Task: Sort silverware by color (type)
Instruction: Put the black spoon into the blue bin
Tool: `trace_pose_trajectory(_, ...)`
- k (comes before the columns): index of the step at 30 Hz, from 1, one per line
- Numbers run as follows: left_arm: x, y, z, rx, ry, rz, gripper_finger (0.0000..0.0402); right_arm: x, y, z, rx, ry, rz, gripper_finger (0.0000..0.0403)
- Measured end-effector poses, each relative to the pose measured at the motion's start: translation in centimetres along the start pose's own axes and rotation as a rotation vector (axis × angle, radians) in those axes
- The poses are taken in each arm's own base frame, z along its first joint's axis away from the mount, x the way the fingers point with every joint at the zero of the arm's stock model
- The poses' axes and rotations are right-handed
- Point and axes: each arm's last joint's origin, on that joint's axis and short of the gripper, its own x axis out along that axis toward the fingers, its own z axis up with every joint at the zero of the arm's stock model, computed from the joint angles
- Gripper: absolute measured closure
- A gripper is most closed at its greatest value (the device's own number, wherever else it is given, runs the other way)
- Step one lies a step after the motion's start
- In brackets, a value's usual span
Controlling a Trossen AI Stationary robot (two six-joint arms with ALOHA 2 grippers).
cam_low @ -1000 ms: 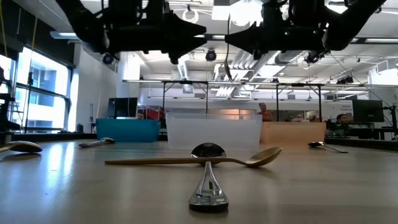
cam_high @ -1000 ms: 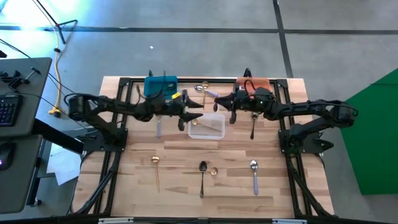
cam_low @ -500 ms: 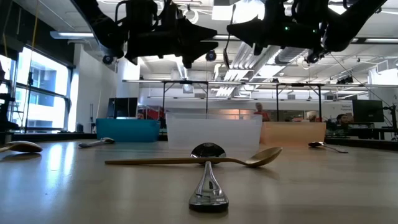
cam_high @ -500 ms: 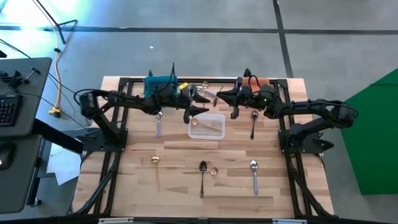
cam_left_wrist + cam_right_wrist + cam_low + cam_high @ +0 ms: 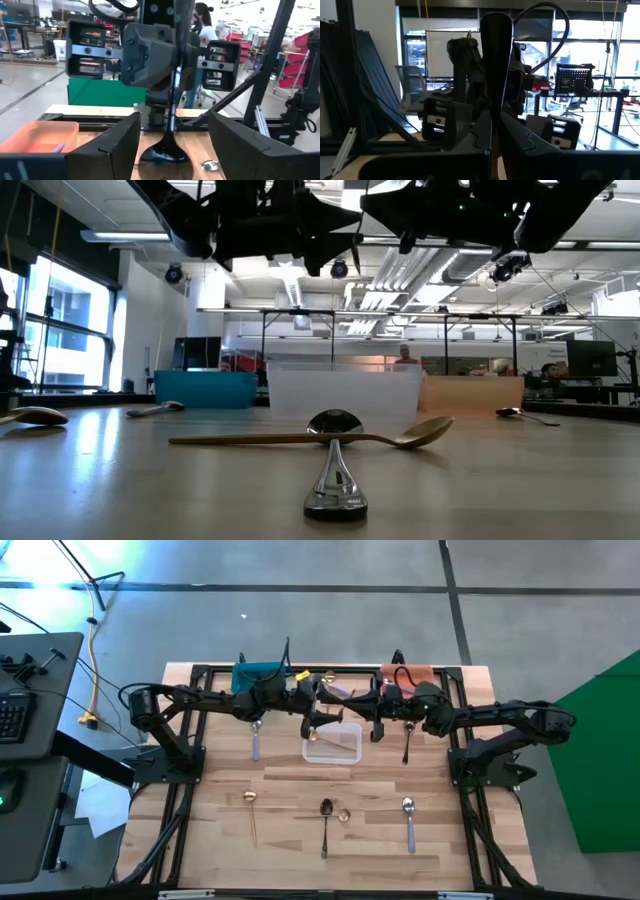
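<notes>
The dark spoon needs to go into the blue bin to be sorted. My left gripper needs to grab the spoon by its bowl end (image 5: 166, 152) next.
My right gripper (image 5: 495, 137) is shut on a dark spoon (image 5: 497, 65) and holds it in the air over the far middle of the table (image 5: 290, 840), beyond the clear bin (image 5: 333, 744). The spoon's bowl (image 5: 162, 148) hangs down toward the table. My left gripper (image 5: 172, 122) is open and faces the right gripper (image 5: 352, 700). Its two fingers stand on either side of the bowl with a gap on each side. More spoons lie on the table: a lilac-handled one (image 5: 256, 740), a black one (image 5: 408, 740) and several near the front (image 5: 326, 823). My right gripper pinches the spoon's slim handle (image 5: 493, 125) between its two fingers. The fingers come nearly level from the table's right and lie across the spoon. The spoon stands upright across the fingertips, bowl end down, lifted clear of the table.
The blue bin (image 5: 258, 675) and the orange bin (image 5: 408, 673) stand at the far edge, with the clear bin between them and a gold spoon (image 5: 316, 737) in it. Close to the low camera a gold spoon (image 5: 310, 438) lies across a shiny one (image 5: 335, 470).
My left gripper has risen and gone toward the far edge and the table's right, closing in on the right gripper, and it has stayed open. My right gripper has tipped its fingers a little upward with the spoon still in its hold.
</notes>
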Motion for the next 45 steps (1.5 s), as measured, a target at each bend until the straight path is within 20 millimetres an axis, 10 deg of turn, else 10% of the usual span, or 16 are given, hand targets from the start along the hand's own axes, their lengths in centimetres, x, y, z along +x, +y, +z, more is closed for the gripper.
trace_pose_trajectory(20, 1.9, 0.9, 0.6, 0.034, 0.041, -0.052, 0.0392, 0.0, 0.0, -0.3, 0.008, 0.025, -0.023, 0.0398)
trace_pose_trajectory(45, -4.3, 7.4, 1.4, -0.021, 0.213, 0.12, 0.0401, -0.5, -1.9, -0.5, -0.009, 0.051, -0.4, 0.0253)
